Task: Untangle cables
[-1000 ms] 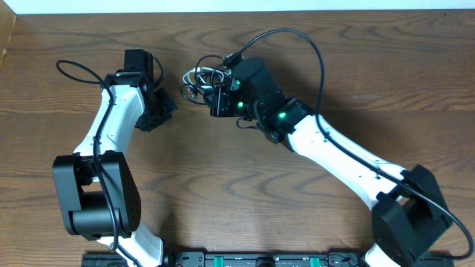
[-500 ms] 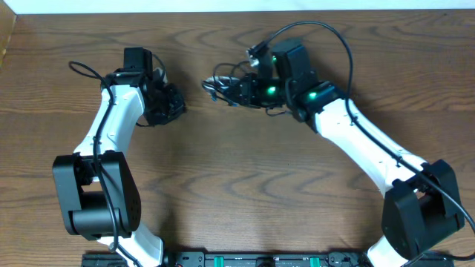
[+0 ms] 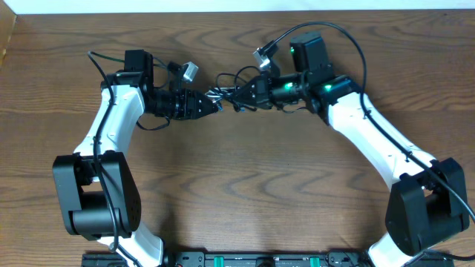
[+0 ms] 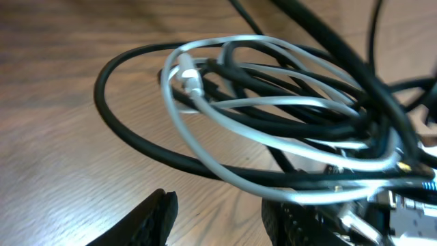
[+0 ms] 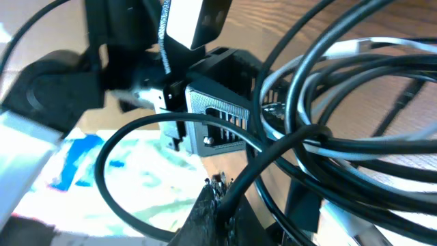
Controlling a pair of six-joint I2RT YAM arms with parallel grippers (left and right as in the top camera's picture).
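Observation:
I should next grab the white and black loops of the cable heap with my left gripper, opposite my right gripper, so the black cable in my right gripper can untangle.
The cables (image 3: 228, 95) hang as one tangled bunch between my two grippers, just above the wooden table (image 3: 237, 185). My right gripper (image 3: 245, 94) is shut on a black cable (image 5: 287, 154) of the bunch, and that cable runs out from between its jaws (image 5: 222, 201). My left gripper (image 3: 214, 106) points right at the bunch's left side. Seen from the left wrist, it (image 4: 222, 219) stands open with bare wood showing between its fingers. White cable loops (image 4: 273, 140) and black loops (image 4: 130, 130) lie just ahead of it, and one white loop crosses over the right finger (image 4: 300, 222).
A thick black arm cable (image 3: 326, 33) arcs over the right arm, and another (image 3: 100, 59) loops behind the left arm. The table's back edge (image 3: 237, 10) runs well behind both grippers. In the right wrist view, the left gripper's body (image 5: 212, 116) sits close behind the bunch.
My right gripper has carried the bunch to the right. The left gripper has swung right to the bunch and its jaws have parted.

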